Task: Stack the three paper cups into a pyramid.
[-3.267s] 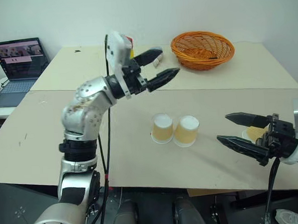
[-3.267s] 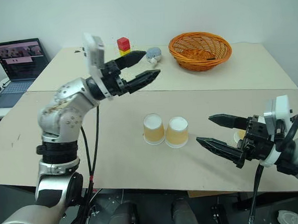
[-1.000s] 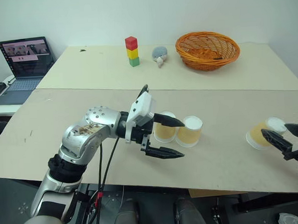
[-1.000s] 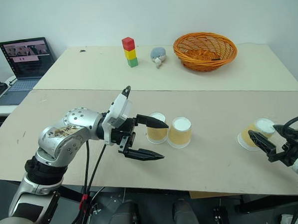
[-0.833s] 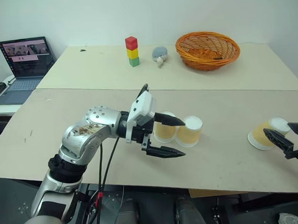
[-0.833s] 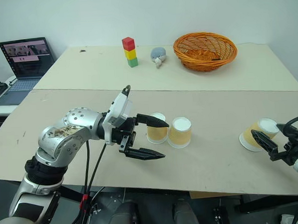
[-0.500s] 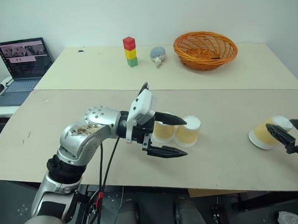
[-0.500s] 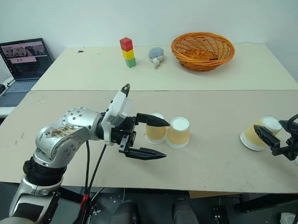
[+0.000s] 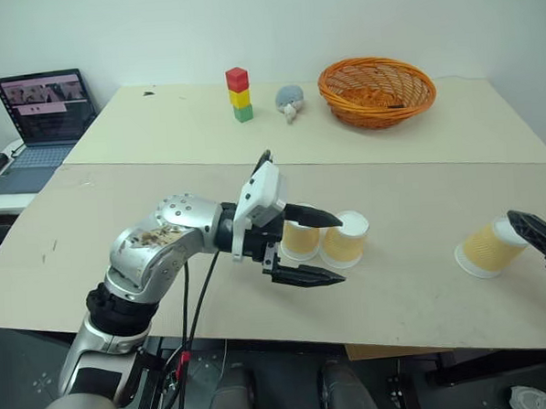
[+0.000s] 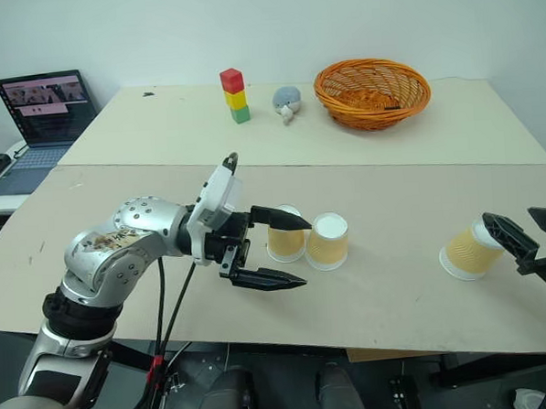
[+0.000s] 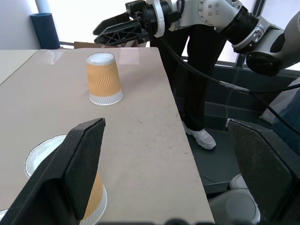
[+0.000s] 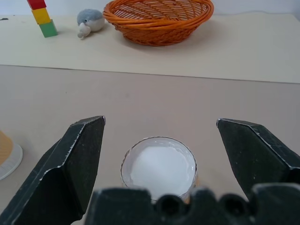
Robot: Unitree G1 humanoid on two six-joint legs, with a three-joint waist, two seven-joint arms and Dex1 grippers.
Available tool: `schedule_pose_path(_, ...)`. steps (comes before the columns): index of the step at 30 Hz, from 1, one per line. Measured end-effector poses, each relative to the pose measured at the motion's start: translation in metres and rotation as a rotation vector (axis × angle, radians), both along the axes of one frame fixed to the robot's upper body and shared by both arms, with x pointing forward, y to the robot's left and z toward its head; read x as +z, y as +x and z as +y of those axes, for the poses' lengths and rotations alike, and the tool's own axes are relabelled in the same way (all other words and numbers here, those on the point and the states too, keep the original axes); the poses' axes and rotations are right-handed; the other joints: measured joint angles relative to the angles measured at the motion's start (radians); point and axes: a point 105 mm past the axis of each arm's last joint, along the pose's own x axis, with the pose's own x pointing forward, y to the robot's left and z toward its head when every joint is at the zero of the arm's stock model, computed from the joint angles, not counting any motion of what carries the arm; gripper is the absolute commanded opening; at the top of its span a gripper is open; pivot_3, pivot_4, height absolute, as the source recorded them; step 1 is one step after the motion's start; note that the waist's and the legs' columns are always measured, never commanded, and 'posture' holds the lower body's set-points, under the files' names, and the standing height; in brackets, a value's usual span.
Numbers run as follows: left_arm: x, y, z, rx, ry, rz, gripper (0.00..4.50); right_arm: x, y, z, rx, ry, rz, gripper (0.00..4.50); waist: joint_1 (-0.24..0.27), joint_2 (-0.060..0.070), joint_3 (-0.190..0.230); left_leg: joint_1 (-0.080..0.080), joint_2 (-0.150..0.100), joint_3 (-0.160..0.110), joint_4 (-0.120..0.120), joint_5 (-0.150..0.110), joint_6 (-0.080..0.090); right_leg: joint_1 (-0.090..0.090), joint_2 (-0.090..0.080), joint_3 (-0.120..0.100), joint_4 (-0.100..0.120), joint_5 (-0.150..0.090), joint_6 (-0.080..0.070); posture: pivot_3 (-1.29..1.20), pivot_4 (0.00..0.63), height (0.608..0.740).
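Observation:
Bare tabletop shows between my right gripper's fingertips and the cup's white base point(image 9: 511, 231), so it is too early to close. My right gripper should lower about 4 cm next, then close on the cup.
Two paper cups point(image 9: 300, 242) point(image 9: 348, 242) stand upside down side by side at the table's middle. My left gripper point(image 9: 341, 250) is open by them and holds nothing: its upper finger reaches over the left cup's top, its lower finger lies on their near side. The third paper cup point(image 9: 486, 249) stands upside down alone at the right, also seen as the far cup point(image 11: 104, 77) in the left wrist view. My right gripper point(image 10: 509, 216) is open just beyond it, and the cup's white base point(image 12: 159, 166) shows between its fingers. No pyramid stands.
At the back of the table are an orange wicker basket point(image 9: 377, 89), a grey plush toy point(image 9: 289, 101) and a red-yellow-green block tower point(image 9: 239, 94). A laptop point(image 9: 43, 107) sits far left. The table's front edge point(image 9: 399, 344) runs well in front of the third cup.
My right gripper has drawn to the right and a little down, off the third cup's side. That cup has shifted slightly right. The left gripper has stayed almost still by the other two cups.

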Motion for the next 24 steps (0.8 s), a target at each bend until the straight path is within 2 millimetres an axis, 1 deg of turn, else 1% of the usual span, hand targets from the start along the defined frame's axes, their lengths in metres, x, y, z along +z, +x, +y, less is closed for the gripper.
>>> schedule_pose_path(11,0.003,0.002,0.0,0.015,-0.01,-0.006,4.41,-0.024,0.007,0.005,0.011,0.022,0.073,4.5,-0.002,0.0,0.0,0.0,0.0,0.0,0.0,0.0,0.0,0.0,0.0,0.0,0.0,0.0,0.0,0.0,0.15,0.64)
schedule_pose_path(16,0.003,0.003,0.0,0.023,-0.008,-0.001,4.41,-0.023,0.01,0.004,0.011,0.016,0.062,4.5,-0.001,0.0,0.0,0.0,0.0,0.0,0.0,0.0,0.0,0.0,0.0,0.0,0.0,0.0,0.0,0.0,0.15,0.64)
schedule_pose_path(24,0.003,-0.001,0.001,0.011,-0.009,0.006,4.41,-0.03,0.012,0.006,0.017,0.026,0.084,4.5,-0.002,0.0,0.0,0.0,0.0,0.0,0.0,0.0,0.0,0.0,0.0,0.0,0.0,0.0,0.0,0.0,0.15,0.64)
